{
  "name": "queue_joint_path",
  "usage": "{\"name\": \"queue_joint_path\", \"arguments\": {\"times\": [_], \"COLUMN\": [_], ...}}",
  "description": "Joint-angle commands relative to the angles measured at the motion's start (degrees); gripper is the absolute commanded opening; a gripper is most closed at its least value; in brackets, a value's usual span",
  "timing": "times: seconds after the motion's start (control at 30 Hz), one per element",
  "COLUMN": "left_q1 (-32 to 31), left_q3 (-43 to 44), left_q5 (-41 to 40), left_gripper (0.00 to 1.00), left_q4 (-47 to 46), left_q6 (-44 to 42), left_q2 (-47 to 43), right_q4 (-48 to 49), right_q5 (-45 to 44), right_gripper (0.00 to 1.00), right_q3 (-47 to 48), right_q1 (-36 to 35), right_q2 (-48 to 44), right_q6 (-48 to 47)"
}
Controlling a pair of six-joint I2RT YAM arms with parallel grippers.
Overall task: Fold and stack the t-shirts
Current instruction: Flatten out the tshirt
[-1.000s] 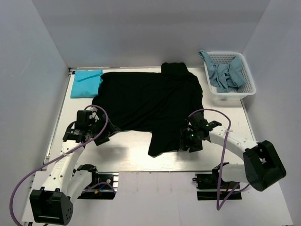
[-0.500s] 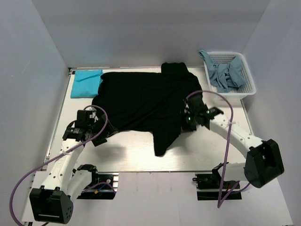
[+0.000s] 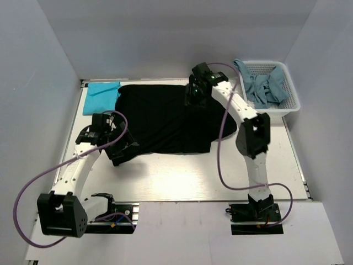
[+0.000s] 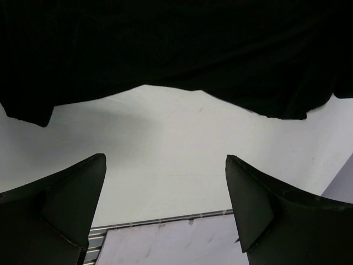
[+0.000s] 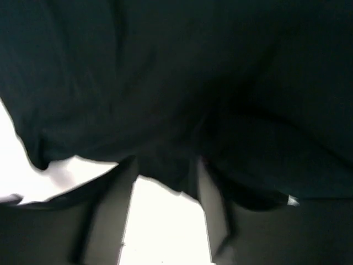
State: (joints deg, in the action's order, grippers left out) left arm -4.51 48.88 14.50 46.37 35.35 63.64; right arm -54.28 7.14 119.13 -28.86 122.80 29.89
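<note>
My left gripper is going to grip the near hem corner of the black t-shirt next. Then both grippers can stretch it between them and spread it for folding.
A large black t-shirt lies spread over the middle of the table, its near edge now straight. My right gripper reaches to the shirt's far edge, over a folded-back part. In the right wrist view its fingers stand apart, black cloth sags between the tips of the gripper, and bright table shows through the gap. My left gripper is wide open at the shirt's near left corner, holding nothing; the black hem lies just beyond it. A teal t-shirt lies folded at the far left. A greyish-blue t-shirt lies crumpled in the basket.
A white mesh basket stands at the far right corner. White walls close in the table at the left, back and right. Bare table stretches between the shirt's near edge and the arm bases.
The right arm has carried the shirt's near right flap up and over to the far edge, then parted its fingers. The left gripper has stayed open near the left corner.
</note>
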Motion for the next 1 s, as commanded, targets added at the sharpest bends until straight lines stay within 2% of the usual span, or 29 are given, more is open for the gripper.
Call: {"name": "queue_joint_path", "arguments": {"times": [0.0,0.03,0.07,0.13,0.17,0.23,0.27,0.3,0.37,0.47,0.5,0.6,0.73,0.83,0.97], "left_q1": [0.3,0.3,0.3,0.3,0.3,0.3,0.3,0.3,0.8,0.8,0.8,1.3,1.3,1.9,1.9], "left_q3": [3.2,3.8,3.8,3.8,3.8,3.8,3.1,3.1,0.9,-2.9,-3.9,-8.0,-11.2,-12.6,-13.7], "left_q5": [-2.6,-3.6,-4.1,-5.4,-6.0,-8.5,-9.3,-11.6,-13.9,-19.9,-21.9,-21.9,-21.9,-25.6,-28.1], "left_gripper": [0.99,0.99,0.99,0.99,0.99,0.99,0.99,0.99,0.99,0.99,0.99,0.99,0.99,0.99,0.90], "left_q4": [1.6,1.6,2.1,2.7,3.7,5.8,6.4,8.2,10.0,12.5,12.5,10.8,5.3,1.7,-6.4], "left_q6": [-1.7,-2.3,-2.3,-2.3,-2.3,-0.8,0.8,2.0,5.9,11.0,14.0,17.9,20.6,21.7,21.2], "left_q2": [1.0,1.8,2.5,3.0,3.0,3.0,3.0,2.2,1.1,-1.4,-1.4,-0.9,1.7,1.7,3.8], "right_q4": [-9.2,-8.6,-3.9,0.6,5.8,8.8,10.6,11.3,13.6,17.8,21.8,25.9,27.6,29.4,30.3], "right_q5": [0.2,-1.1,-2.5,-4.2,-4.8,-6.9,-6.9,-8.4,-7.8,-5.8,-5.5,-3.7,-1.5,0.0,2.4], "right_gripper": [0.62,0.65,0.69,0.70,0.73,0.74,0.74,0.74,0.74,0.74,0.74,0.74,0.73,0.71,0.71], "right_q3": [9.6,4.8,1.3,-16.5,-24.0,-30.6,-38.6,-41.1,-48.6,-54.5,-56.4,-57.7,-57.3,-57.9,-59.0], "right_q1": [0.2,0.1,0.2,0.6,1.1,1.3,1.7,1.6,2.3,2.7,2.7,3.0,3.9,3.8,3.6], "right_q2": [4.6,3.9,-1.7,-9.6,-14.6,-21.2,-24.9,-27.7,-29.7,-32.4,-32.8,-31.4,-28.3,-26.7,-25.2], "right_q6": [-3.6,-4.7,-5.1,-5.8,-5.5,-5.3,-5.1,-4.8,-4.8,-5.2,-5.1,-5.8,-6.8,-7.2,-7.0]}}
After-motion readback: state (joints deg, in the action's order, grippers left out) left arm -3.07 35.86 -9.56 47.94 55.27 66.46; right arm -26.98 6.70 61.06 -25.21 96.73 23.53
